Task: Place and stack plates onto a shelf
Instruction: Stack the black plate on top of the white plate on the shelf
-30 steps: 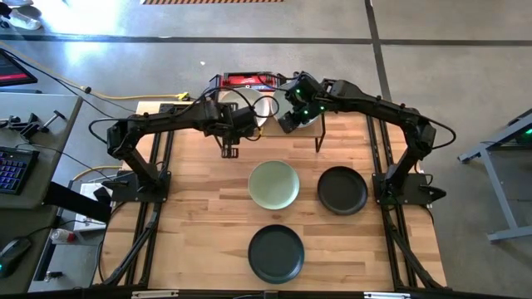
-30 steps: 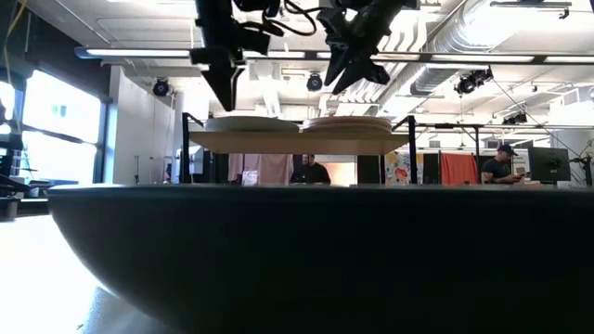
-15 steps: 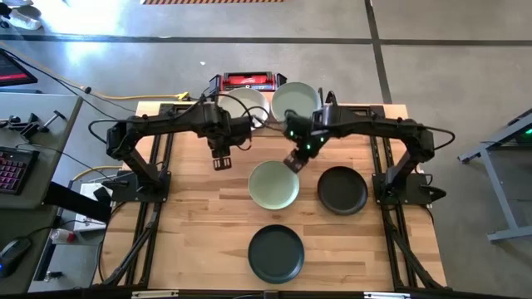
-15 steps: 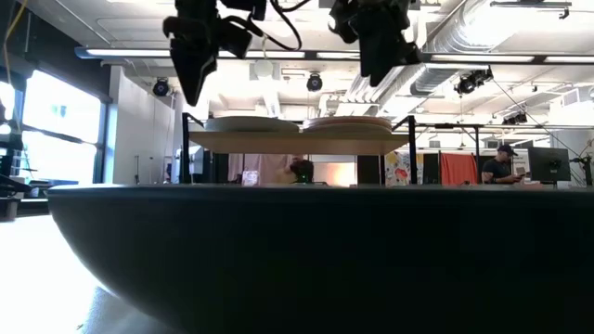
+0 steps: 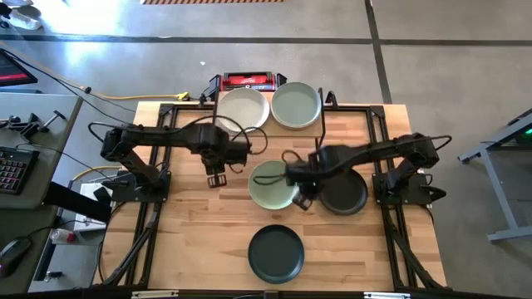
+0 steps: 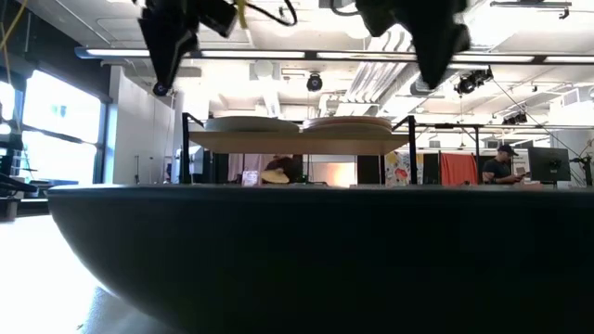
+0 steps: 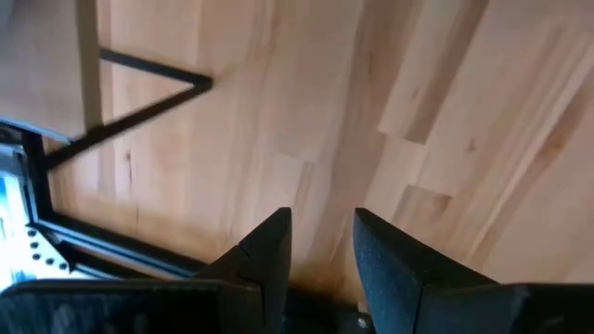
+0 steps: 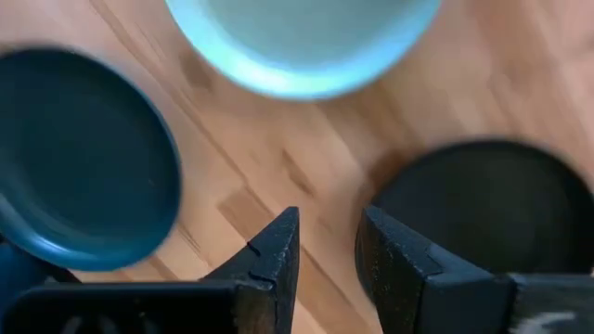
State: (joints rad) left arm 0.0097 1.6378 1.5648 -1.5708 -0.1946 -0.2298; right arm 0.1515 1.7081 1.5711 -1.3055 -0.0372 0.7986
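I should next take hold of the black plate (image 8: 483, 204) by its rim (image 8: 380, 204) with my right gripper, so that I can put the plate onto the shelf's stacks.
The shelf (image 6: 297, 142) stands at the table's far edge. A white plate (image 5: 243, 108) and a sage green plate (image 5: 295, 105) top two low stacks on it. Three plates rest flat on the table: a sage green one (image 5: 274, 184), a black one (image 5: 342, 191) to its right, and another black one (image 5: 276, 253) near the front edge. My left gripper (image 5: 216, 178) hovers open over bare wood, left of the green plate. My right gripper (image 5: 303, 201) is open above the gap between the green plate (image 8: 297, 37) and the right black plate (image 8: 483, 204).
The black plate's rim (image 6: 306, 250) fills the low view's foreground. The shelf's black legs (image 7: 139, 107) show beyond my left gripper (image 7: 322, 241). Bare wood lies at the table's left and near-left. A red box (image 5: 247, 80) sits behind the shelf.
Both grippers have drawn back from the shelf toward the table's near edge. The right one travelled farther, ending between the green and the right black plate, which uncovered the green plate on the shelf. The left one also drifted slightly left.
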